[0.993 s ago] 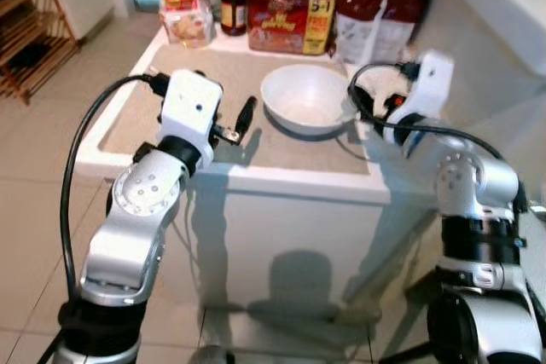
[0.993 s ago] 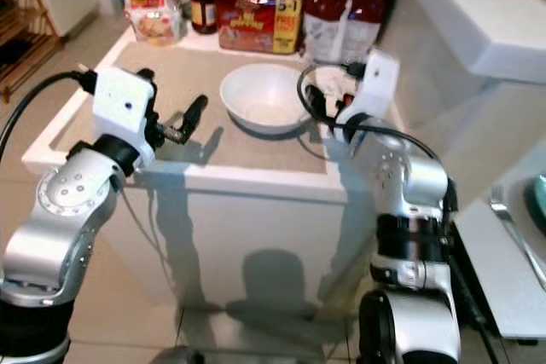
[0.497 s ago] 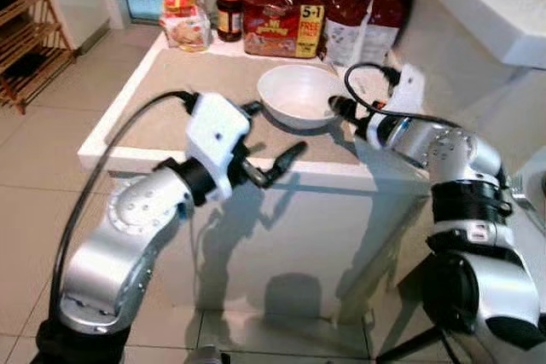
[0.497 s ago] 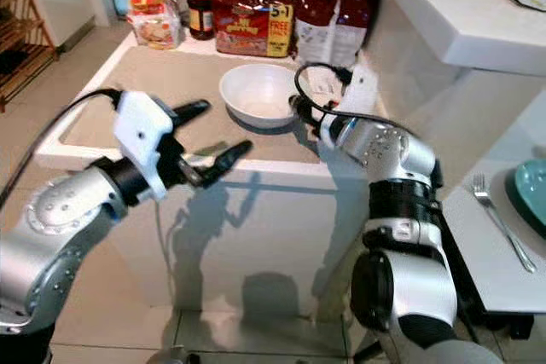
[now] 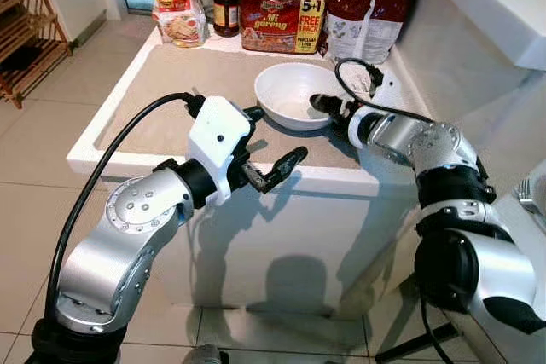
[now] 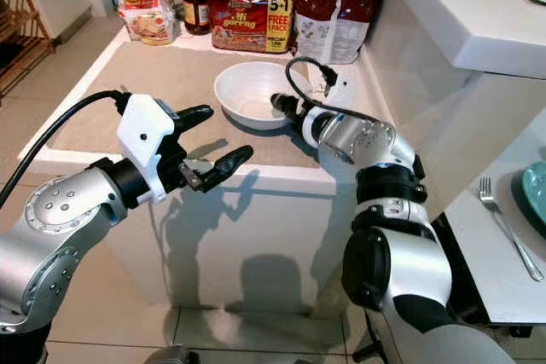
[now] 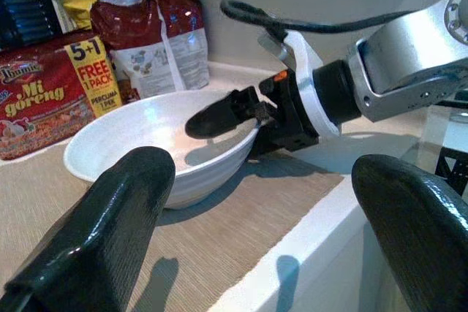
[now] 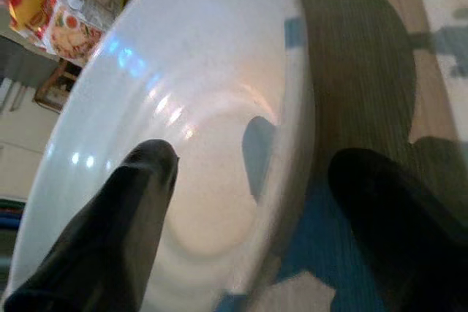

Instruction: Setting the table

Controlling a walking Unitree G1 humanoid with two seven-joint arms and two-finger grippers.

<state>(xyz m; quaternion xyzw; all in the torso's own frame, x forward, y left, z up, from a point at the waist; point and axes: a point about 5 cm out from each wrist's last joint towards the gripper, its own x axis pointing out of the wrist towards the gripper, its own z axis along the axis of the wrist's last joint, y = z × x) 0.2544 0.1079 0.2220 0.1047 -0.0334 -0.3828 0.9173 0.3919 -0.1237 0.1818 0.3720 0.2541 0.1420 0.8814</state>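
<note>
I need to grab the white bowl (image 8: 197, 173) by its rim (image 8: 291, 144) with my right gripper next. Then I can bring it over for setting the table.
A white bowl (image 5: 294, 95) stands on a beige mat (image 5: 183, 83) on the white counter. My right gripper (image 5: 321, 105) is open at the bowl's right rim. In the right wrist view one finger (image 8: 139, 202) hangs over the bowl's inside (image 8: 183, 129) and the other is outside, above the mat, with the rim between them. My left gripper (image 5: 275, 136) is open and empty, held just off the counter's front edge, pointing toward the bowl (image 7: 146, 137). From the left wrist view my right gripper (image 7: 238, 126) shows at the bowl's rim.
Noodle packs (image 5: 281, 16), a red bag (image 5: 363, 10), a jar (image 5: 225, 6) and a snack bag (image 5: 177, 8) line the counter's back. A white ledge (image 6: 444, 6) overhangs at the right. A lower table holds a fork (image 6: 510, 228) and a teal plate (image 6: 536, 193). A wooden rack (image 5: 26, 31) stands left.
The camera has shifted. My left gripper came off the counter top to its front edge. My right gripper swung in and reached the bowl's right rim.
</note>
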